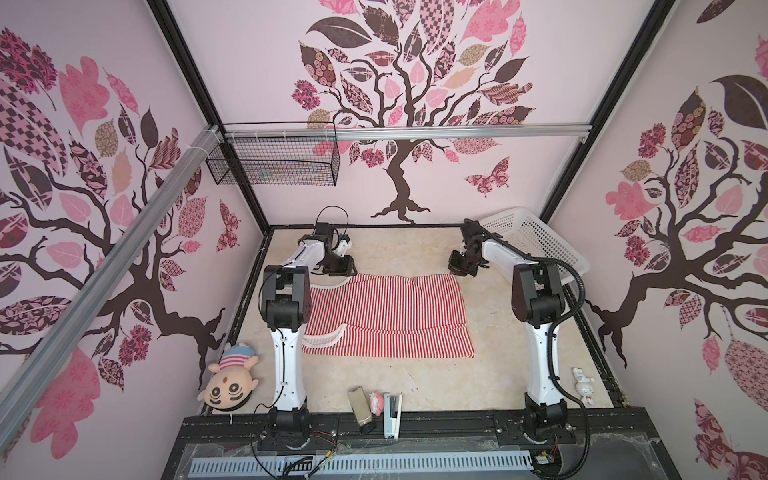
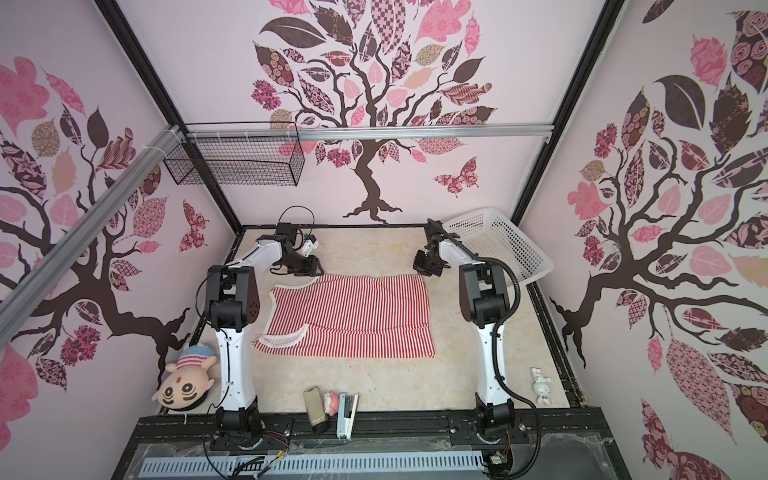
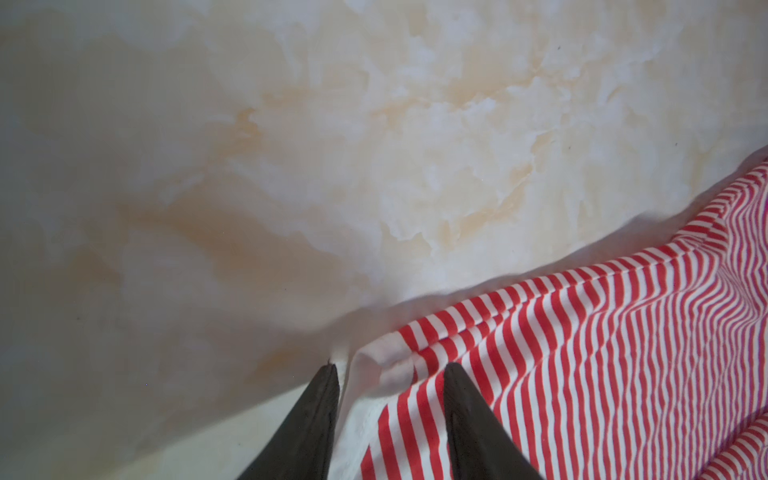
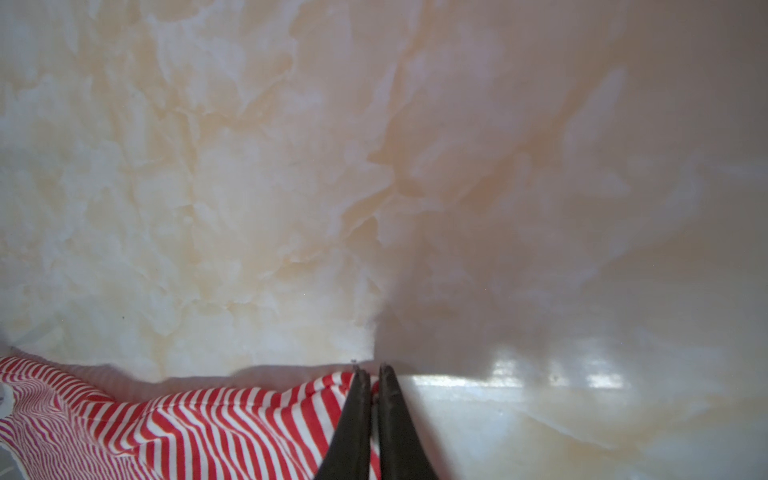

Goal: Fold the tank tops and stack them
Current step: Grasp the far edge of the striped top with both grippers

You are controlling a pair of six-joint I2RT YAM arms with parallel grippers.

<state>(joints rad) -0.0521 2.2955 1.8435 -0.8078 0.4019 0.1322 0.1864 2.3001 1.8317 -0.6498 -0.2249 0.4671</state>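
Observation:
The tank top's white-trimmed edge (image 1: 351,276) (image 3: 392,379) lies between my open fingers, down beside the raised corner fold. My left gripper should close now, as it would hold the edge.
One red-and-white striped tank top (image 1: 386,316) (image 2: 353,316) lies spread flat in the middle of the table, its white-trimmed straps to the left and its near side folded over. My left gripper (image 1: 343,268) (image 2: 309,268) is down at the far left corner. In the left wrist view it (image 3: 390,368) stands open, its fingers either side of the white-trimmed edge of the tank top (image 3: 582,353). My right gripper (image 1: 461,266) (image 2: 428,268) is at the far right corner. In the right wrist view it (image 4: 372,369) is shut on the hem corner of the tank top (image 4: 166,424).
A white plastic basket (image 1: 536,241) leans at the back right behind the right arm. A black wire basket (image 1: 274,162) hangs on the back rail. A plush doll (image 1: 230,378) lies front left. Small items (image 1: 376,405) sit at the front edge, a small rabbit figure (image 1: 584,386) front right.

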